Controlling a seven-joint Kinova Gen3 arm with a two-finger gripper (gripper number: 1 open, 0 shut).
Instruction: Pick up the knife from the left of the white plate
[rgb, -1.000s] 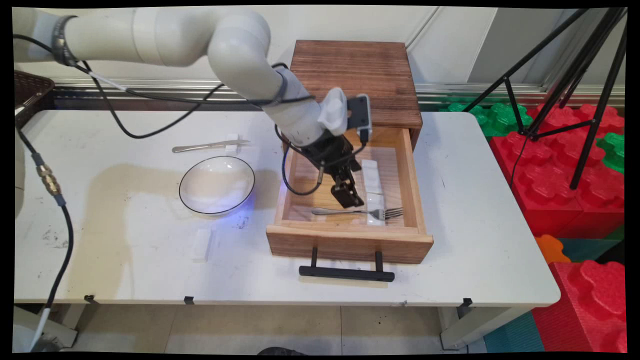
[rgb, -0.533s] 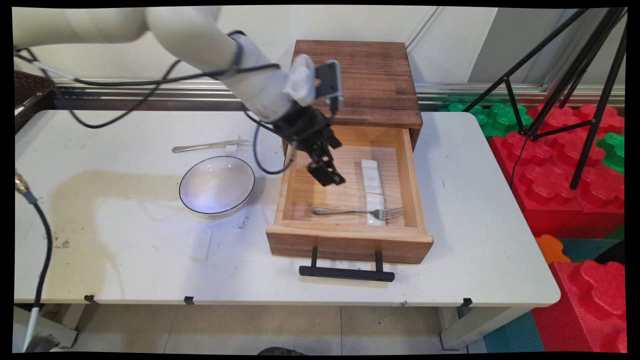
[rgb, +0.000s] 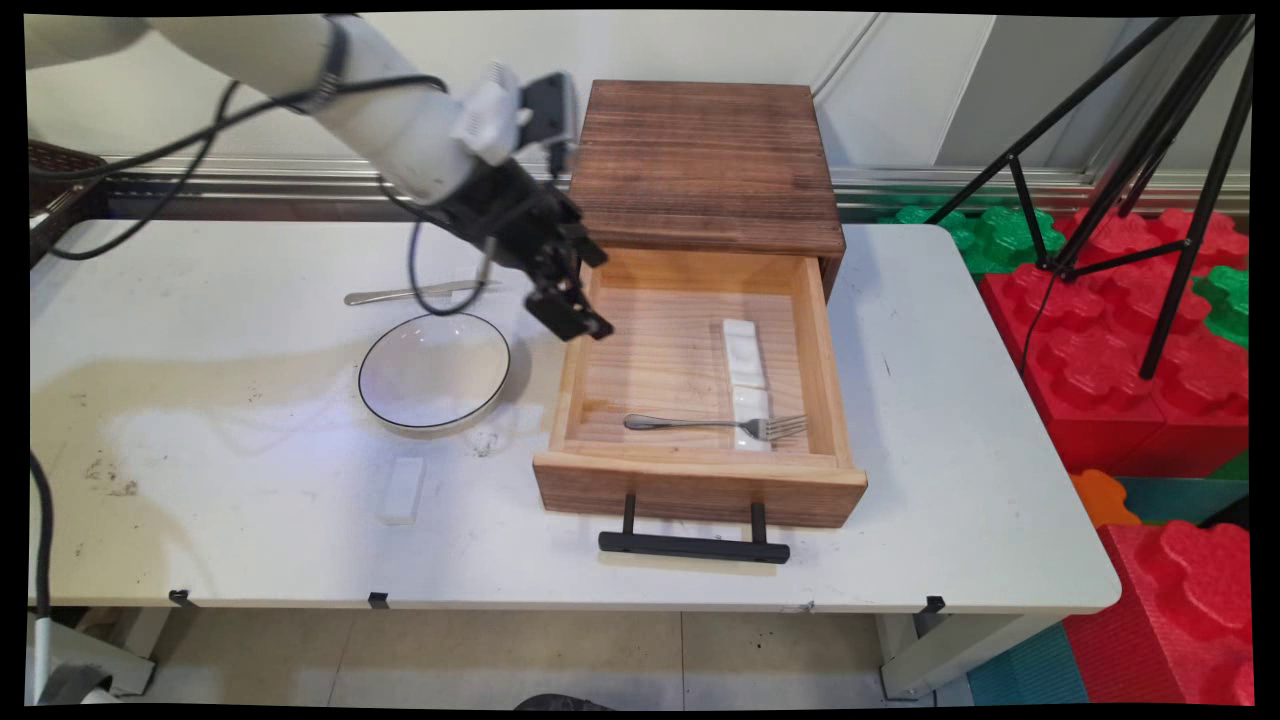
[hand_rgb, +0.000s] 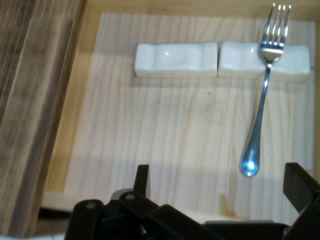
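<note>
I should next use my gripper to grab the metal knife by its handle near the blade (rgb: 428, 292), so that I can bring the knife over to the open drawer.
A wooden drawer (rgb: 820, 360) stands pulled out of its dark-topped box (rgb: 705, 160). Inside, a metal fork (rgb: 700, 423) lies across the front, its tines on a white rest (rgb: 752, 408); a second white rest (rgb: 742, 345) lies behind it. My gripper (rgb: 572, 318) hangs over the drawer's left wall, open and holding nothing. In the hand view, the fork (hand_rgb: 261, 100) and the two rests (hand_rgb: 176, 60) lie ahead of the gripper (hand_rgb: 221, 175), whose fingers (hand_rgb: 142, 177) stand wide apart.
A white bowl with a dark rim (rgb: 434, 370) sits left of the drawer. Behind it a knife (rgb: 400, 295) lies on the table, and a small white block (rgb: 402, 490) lies nearer the front. The drawer's black handle (rgb: 693, 545) juts forward. A tripod (rgb: 1150, 150) stands at the right.
The gripper has risen and moved back and left, from just above the fork to over the drawer's left wall. The fork stays lying in the drawer.
</note>
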